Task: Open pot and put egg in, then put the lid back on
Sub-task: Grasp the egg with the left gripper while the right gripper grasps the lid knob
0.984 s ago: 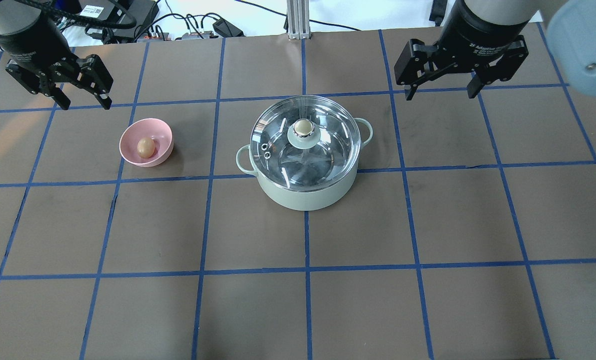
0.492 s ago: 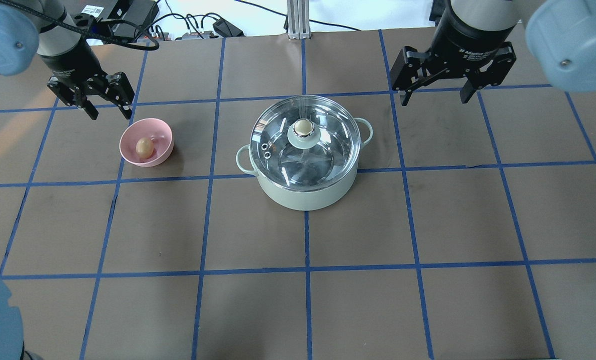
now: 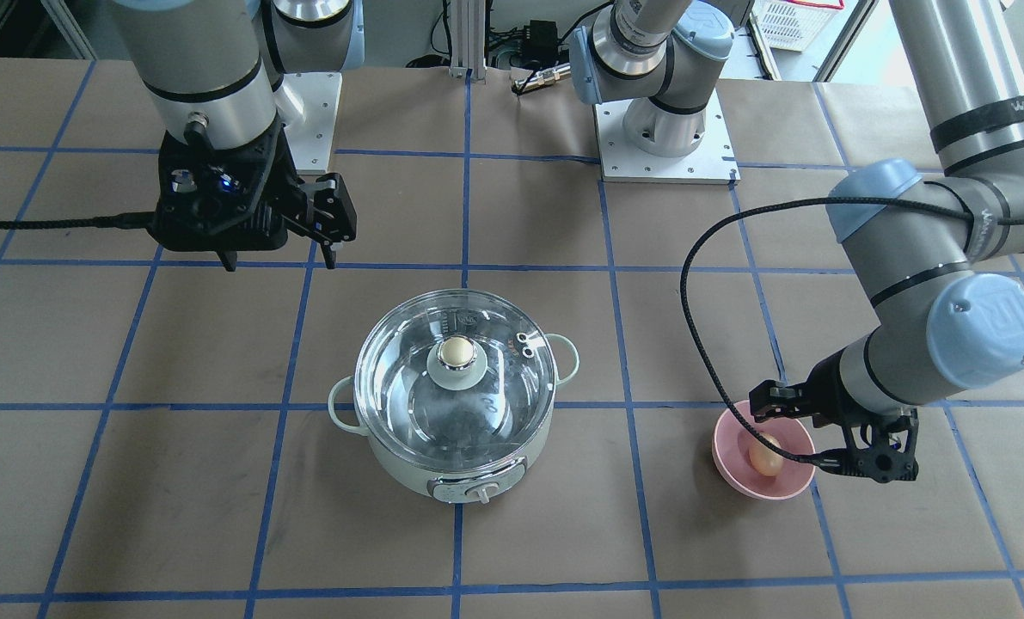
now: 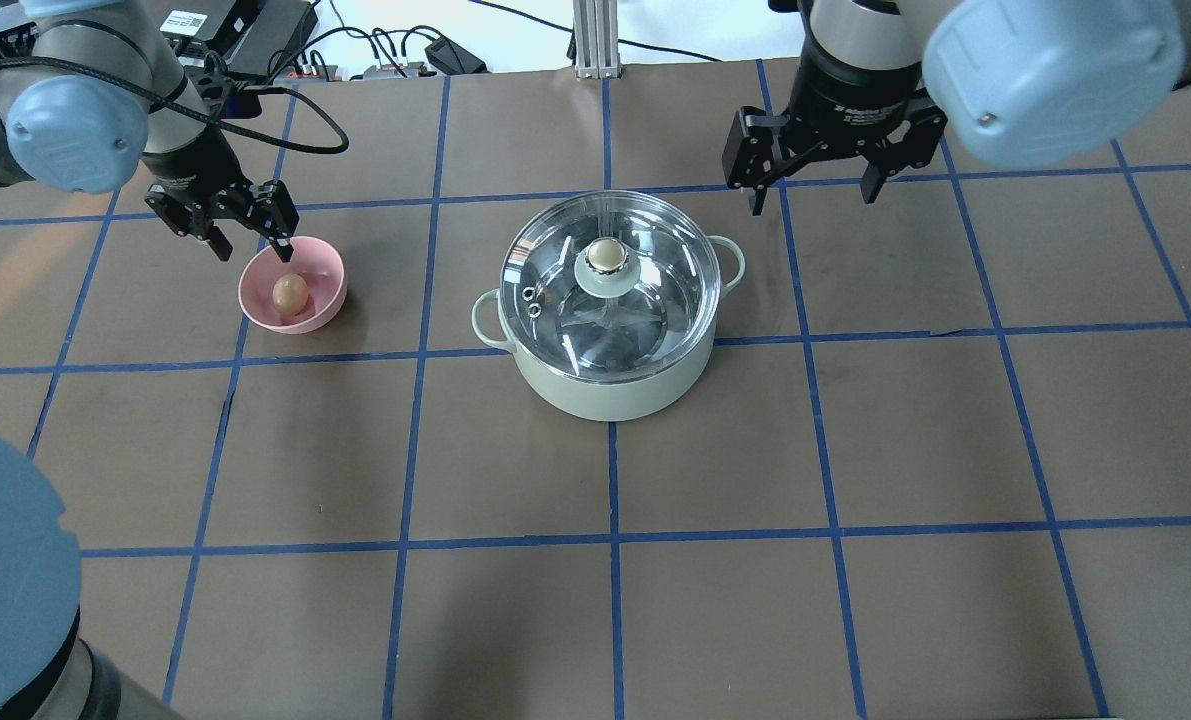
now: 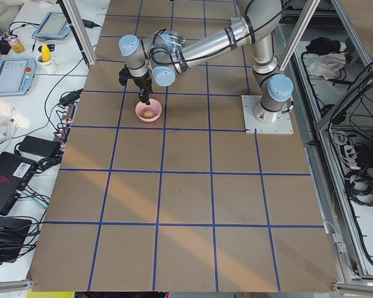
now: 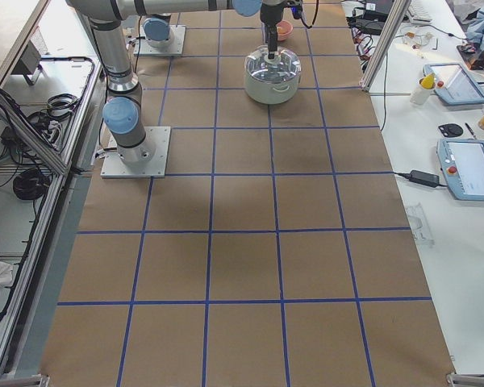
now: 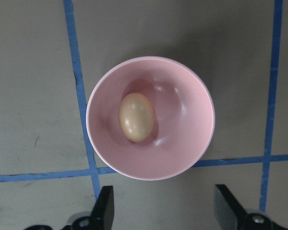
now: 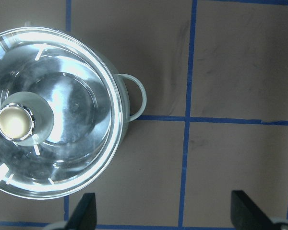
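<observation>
The glass lid spreads too wide for the gripper's fingers, so my right gripper will next grab it by the cream knob (image 3: 457, 352) (image 8: 15, 123) on top to open the pot.
The mint-green pot (image 4: 610, 385) stands mid-table with the glass lid (image 4: 660, 300) on it and the lid's cream knob (image 4: 605, 256) on top; it also shows in the front view (image 3: 456, 460). The tan egg (image 4: 290, 294) lies in a pink bowl (image 4: 331, 300) left of the pot. My left gripper (image 4: 253, 247) is open and empty, just above the bowl's far-left rim; its wrist view shows the egg (image 7: 136, 117) ahead of the fingers (image 7: 105, 206). My right gripper (image 4: 812, 202) is open and empty, behind and right of the pot, near its right handle (image 8: 134, 98).
Cables and electronics (image 4: 235, 40) lie past the table's far edge, beside a metal post (image 4: 595, 40). The arm bases (image 3: 666, 129) stand on the robot's side. Blue tape lines grid the brown tabletop (image 4: 715, 600).
My left gripper has moved right and down to the bowl's rim. My right gripper has moved left toward the pot. Both stay open; pot, lid and egg have not moved.
</observation>
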Motion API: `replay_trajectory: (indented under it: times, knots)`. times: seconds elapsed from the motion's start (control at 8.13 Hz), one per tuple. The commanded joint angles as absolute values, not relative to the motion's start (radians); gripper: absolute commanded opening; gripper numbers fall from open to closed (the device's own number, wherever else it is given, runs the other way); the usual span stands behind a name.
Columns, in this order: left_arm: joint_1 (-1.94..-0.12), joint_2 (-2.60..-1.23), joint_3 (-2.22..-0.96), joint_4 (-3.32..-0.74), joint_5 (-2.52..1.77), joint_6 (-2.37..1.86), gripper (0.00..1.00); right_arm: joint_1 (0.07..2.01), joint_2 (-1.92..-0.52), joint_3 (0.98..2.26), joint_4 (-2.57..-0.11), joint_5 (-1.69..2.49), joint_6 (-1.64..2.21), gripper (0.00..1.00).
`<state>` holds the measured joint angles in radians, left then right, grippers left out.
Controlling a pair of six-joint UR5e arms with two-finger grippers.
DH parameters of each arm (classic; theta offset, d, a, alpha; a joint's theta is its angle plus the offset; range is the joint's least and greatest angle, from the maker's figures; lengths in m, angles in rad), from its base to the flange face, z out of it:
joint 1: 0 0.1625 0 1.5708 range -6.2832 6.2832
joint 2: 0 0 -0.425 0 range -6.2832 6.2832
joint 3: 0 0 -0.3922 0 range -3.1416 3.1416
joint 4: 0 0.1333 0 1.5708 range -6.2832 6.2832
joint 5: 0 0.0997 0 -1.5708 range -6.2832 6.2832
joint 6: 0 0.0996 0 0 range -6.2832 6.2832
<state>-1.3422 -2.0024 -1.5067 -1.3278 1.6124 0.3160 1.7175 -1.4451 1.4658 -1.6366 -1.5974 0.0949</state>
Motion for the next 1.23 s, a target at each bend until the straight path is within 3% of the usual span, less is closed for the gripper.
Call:
replay_trajectory:
  times: [0.0,0.61,1.11]
  knots:
    - [-1.342,-2.063,-1.511,-1.281,1.611,0.347,0.77,1.839,-1.358,1.42,-1.713,-1.586,0.297,1.0]
    - [-1.342,-2.126,-1.511,-1.243,1.608,0.338,0.77,1.879,-1.229,1.451,-1.908,-1.522,0.403,1.0]
    - [-1.342,-2.145,-1.513,-1.209,1.608,0.336,0.77,1.948,-1.183,1.479,-1.907,-1.509,0.48,1.0]
